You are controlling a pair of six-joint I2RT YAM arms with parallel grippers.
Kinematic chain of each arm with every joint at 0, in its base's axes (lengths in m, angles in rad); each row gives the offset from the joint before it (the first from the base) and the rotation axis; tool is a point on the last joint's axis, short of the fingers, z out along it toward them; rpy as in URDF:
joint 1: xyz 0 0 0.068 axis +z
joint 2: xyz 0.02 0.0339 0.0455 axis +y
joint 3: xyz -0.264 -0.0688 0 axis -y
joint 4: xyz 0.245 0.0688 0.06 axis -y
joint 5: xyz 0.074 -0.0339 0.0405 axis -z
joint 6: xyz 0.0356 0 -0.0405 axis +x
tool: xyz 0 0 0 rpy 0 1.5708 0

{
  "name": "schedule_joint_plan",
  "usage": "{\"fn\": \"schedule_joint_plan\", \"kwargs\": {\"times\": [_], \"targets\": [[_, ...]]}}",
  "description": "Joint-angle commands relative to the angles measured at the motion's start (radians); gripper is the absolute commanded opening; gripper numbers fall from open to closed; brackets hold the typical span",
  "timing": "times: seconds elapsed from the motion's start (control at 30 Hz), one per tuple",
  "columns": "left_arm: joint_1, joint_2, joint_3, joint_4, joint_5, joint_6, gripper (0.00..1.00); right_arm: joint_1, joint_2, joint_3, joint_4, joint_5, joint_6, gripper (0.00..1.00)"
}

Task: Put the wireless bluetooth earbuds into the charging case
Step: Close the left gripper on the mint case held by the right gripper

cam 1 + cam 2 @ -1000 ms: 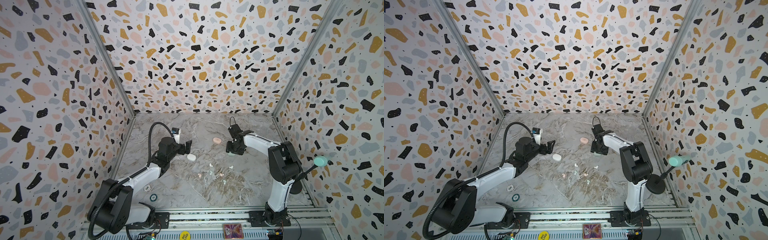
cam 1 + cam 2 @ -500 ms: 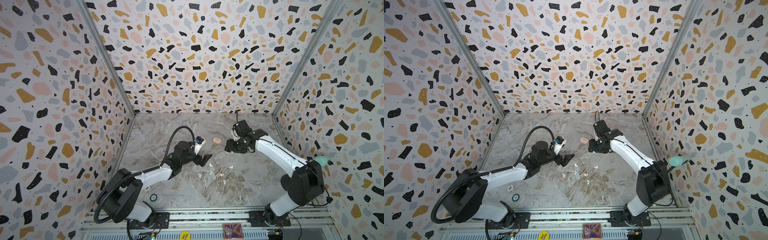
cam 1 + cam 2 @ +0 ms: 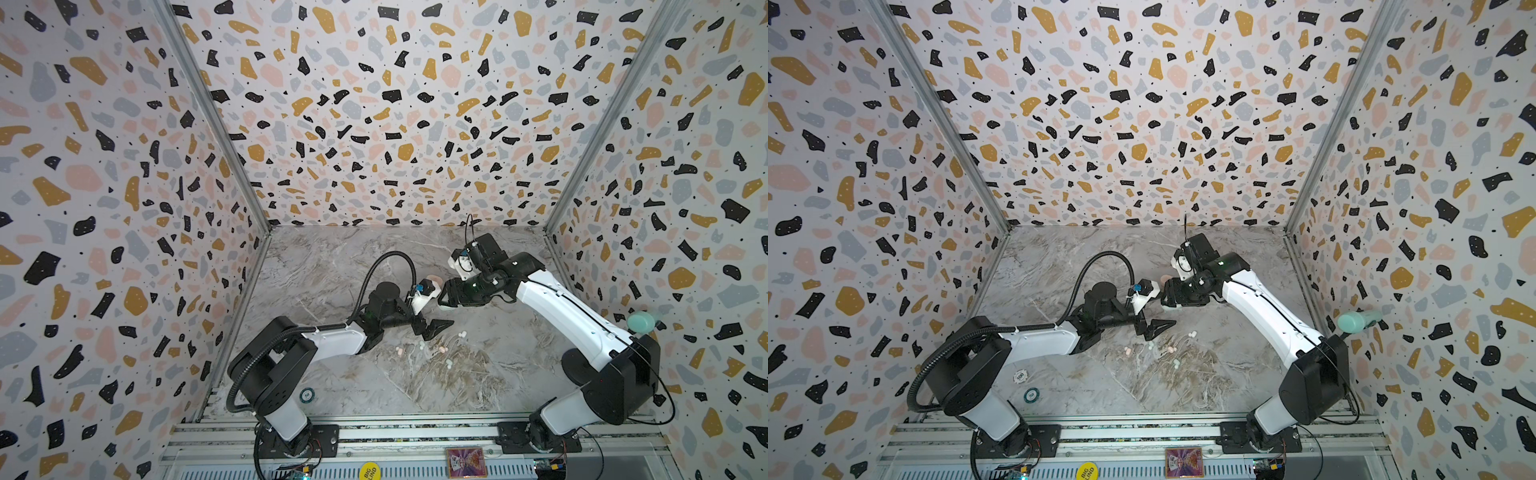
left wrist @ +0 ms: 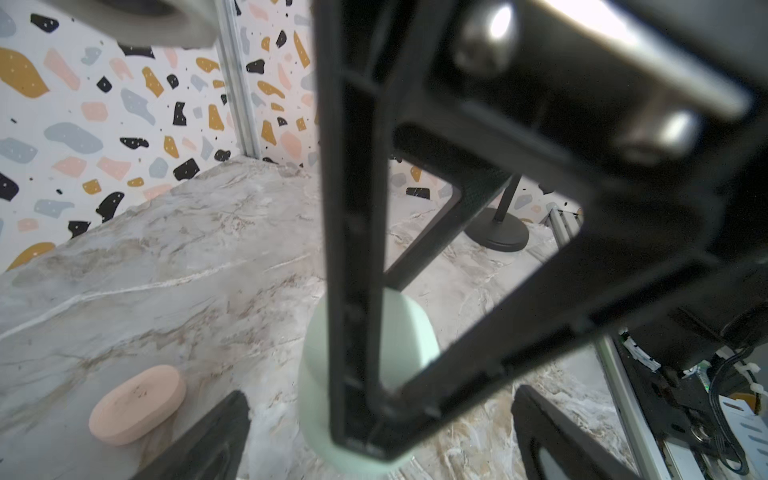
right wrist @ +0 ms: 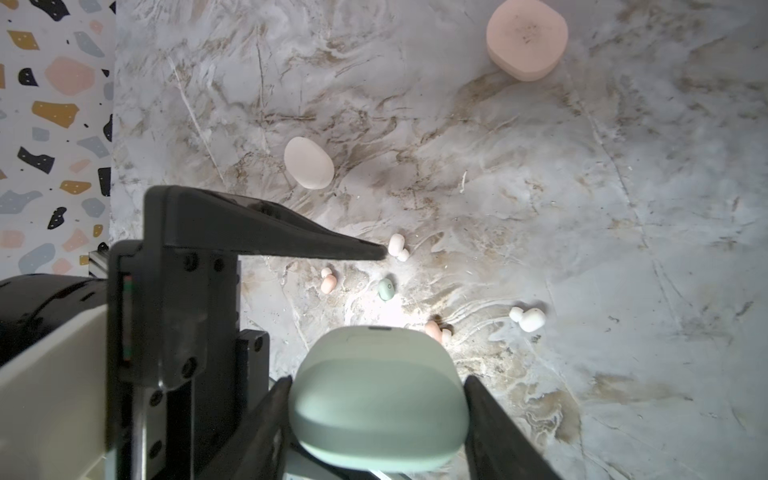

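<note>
The mint charging case's base (image 5: 380, 408) is the part my left gripper needs to grab next. The lid then stays free to open, so the earbuds can go in.
My right gripper (image 3: 446, 297) (image 5: 378, 419) is shut on the mint green charging case (image 5: 378, 395) (image 4: 411, 328), whose lid looks closed. Only its lower edge (image 3: 446, 308) (image 3: 1169, 308) shows in both top views. My left gripper (image 3: 432, 328) (image 3: 1156, 328) (image 4: 380, 453) stands open just in front of the case, with nothing between its fingers (image 5: 291, 239). Several wireless bluetooth earbuds lie loose on the marble: white (image 5: 397, 245) (image 5: 528, 318), pink (image 5: 328, 282) (image 5: 434, 330) and mint (image 5: 385, 289). They form a scatter (image 3: 442, 350) (image 3: 1170, 350) near the left fingertips.
A closed pink case (image 5: 527, 39) (image 4: 137, 405) (image 3: 434, 277) lies behind the grippers. A white case (image 5: 308, 163) lies under my left arm. A mint-headed stand (image 3: 640, 322) (image 4: 496, 232) rises at the right wall. Two poker chips (image 3: 1031, 395) (image 3: 1019, 376) lie front left.
My left gripper has swung right, away from the white case, to just in front of the right gripper. The right arm's elbow has swung out to the right while its gripper kept the mint case.
</note>
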Motion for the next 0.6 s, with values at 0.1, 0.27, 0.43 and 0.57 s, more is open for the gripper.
{"fn": "schedule_joint_plan", "kwargs": {"times": [0.1,0.27,0.43,0.57], "targets": [[-0.002,-0.013,0.002,0.094,0.039,0.013,0.94,0.019,-0.018,0.052,-0.043,-0.021,0.001,0.49],[-0.002,-0.016,0.004,0.057,0.035,0.046,0.86,0.02,-0.005,0.076,-0.042,-0.022,0.011,0.49],[-0.003,-0.022,0.004,0.055,0.023,0.053,0.77,0.021,0.003,0.092,-0.048,-0.021,0.016,0.5],[-0.004,-0.035,-0.009,0.075,0.005,0.056,0.74,0.021,0.005,0.09,-0.048,-0.022,0.022,0.5]]}}
